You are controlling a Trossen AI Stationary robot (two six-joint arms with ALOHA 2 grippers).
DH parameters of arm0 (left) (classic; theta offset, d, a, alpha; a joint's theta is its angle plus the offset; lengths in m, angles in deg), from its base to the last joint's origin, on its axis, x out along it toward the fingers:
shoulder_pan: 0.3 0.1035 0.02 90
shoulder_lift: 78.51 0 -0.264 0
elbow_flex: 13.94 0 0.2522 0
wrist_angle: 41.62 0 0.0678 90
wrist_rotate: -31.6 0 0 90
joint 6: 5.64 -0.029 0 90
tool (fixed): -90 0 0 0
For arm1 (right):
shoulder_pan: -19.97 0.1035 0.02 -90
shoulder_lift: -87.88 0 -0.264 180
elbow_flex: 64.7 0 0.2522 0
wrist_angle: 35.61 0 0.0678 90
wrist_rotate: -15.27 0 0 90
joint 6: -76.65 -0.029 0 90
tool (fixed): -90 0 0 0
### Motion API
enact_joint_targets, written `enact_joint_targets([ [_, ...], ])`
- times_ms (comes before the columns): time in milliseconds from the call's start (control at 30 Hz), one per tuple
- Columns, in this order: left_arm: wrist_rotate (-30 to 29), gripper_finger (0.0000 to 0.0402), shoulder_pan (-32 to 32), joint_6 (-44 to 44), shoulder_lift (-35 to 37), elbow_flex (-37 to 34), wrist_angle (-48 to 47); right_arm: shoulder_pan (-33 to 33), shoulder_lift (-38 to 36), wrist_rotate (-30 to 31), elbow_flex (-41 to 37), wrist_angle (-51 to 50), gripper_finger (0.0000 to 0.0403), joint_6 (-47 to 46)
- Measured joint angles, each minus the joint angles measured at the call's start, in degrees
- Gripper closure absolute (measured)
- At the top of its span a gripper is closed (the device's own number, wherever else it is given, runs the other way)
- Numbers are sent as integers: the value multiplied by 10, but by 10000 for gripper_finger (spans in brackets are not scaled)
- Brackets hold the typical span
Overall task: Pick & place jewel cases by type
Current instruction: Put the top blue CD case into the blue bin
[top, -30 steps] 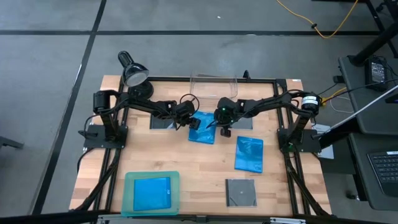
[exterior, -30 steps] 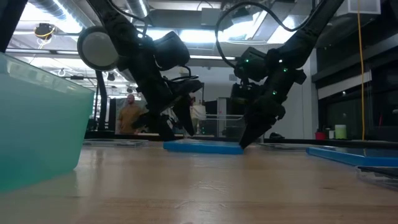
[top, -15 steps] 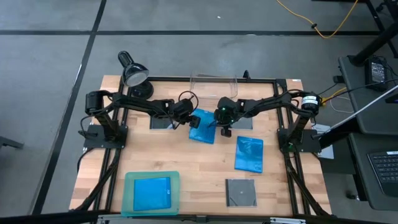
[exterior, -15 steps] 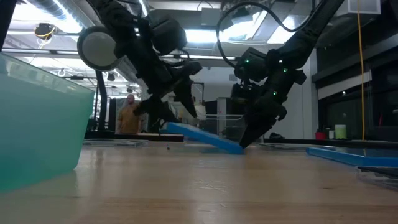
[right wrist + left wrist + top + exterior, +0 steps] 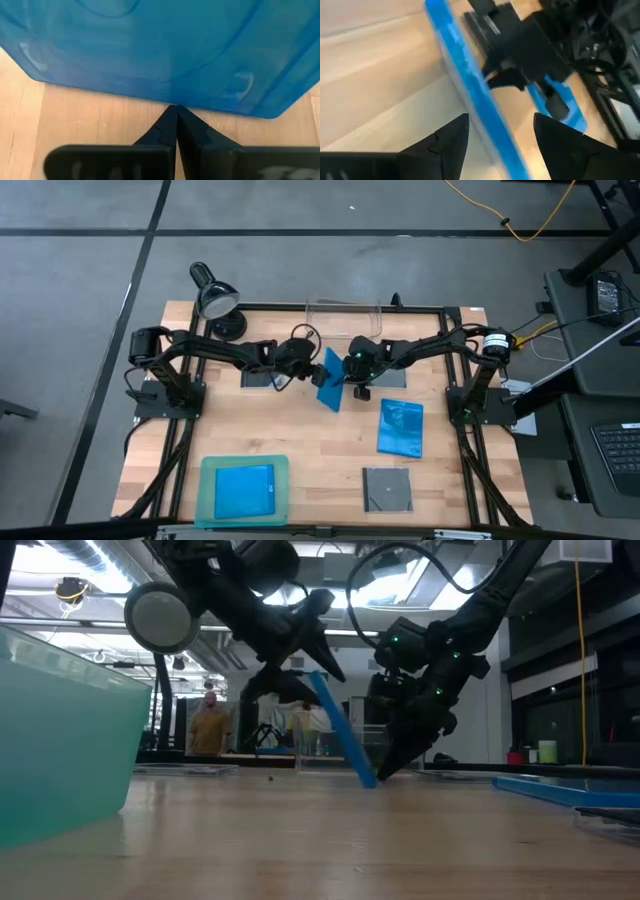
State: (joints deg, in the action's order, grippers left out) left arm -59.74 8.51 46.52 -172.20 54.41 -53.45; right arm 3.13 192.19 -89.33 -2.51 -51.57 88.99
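My left gripper takes hold of the blue jewel case by its raised long edge next, to sort the case into the teal tray.
A bright blue jewel case stands steeply tilted at the table's far middle. Its right edge is on the wood and its left edge is raised. My left gripper is open, and its fingers straddle that raised edge. My right gripper is shut, tips at the case's lower edge. A second blue case and a dark grey case lie flat on the right. A third blue case lies in the teal tray. My left gripper comes slanting down from the table's left, and the case's raised long edge runs between its spread fingers. The case leans on them. Which finger bears it I cannot tell. My right gripper presses its shut fingertips against the case's lower edge, slanting down from the right; that edge stays on the table.
A clear bin stands at the far edge behind both grippers. A desk lamp is at the far left. Two more dark cases lie flat under the arms. Bare wood lies in the table's middle.
My left gripper has risen and tipped upward, its fingertips moving a little toward the table's right. The blue case has swung from lying flat to a steep tilt. Its left edge went up while its right edge stayed on the table against my still right gripper.
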Motion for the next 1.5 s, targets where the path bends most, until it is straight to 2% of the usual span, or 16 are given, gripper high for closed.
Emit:
enact_joint_targets([
  [100, -11, 188, -2, 0, 0, -3, -38, 0, 0, -1, 0, 0, 391, 0],
  [333, -31, 197, 0, 8, 0, -3, -59, 0, 0, -4, 0, -3, 391, -3],
  [933, -27, 349, 1, 14, 0, -3, -78, 0, -18, -3, -2, -15, 391, -15],
  [1067, -32, 368, 3, -8, 18, -4, -80, 1, -76, 32, -5, -55, 391, 4],
  [1267, -59, 369, -1, -60, 86, -6, -104, 0, -196, 78, -2, -118, 391, 29],
  [1500, -145, 370, -44, -150, 198, -5, -110, 0, -333, 90, -2, -129, 391, -5],
])
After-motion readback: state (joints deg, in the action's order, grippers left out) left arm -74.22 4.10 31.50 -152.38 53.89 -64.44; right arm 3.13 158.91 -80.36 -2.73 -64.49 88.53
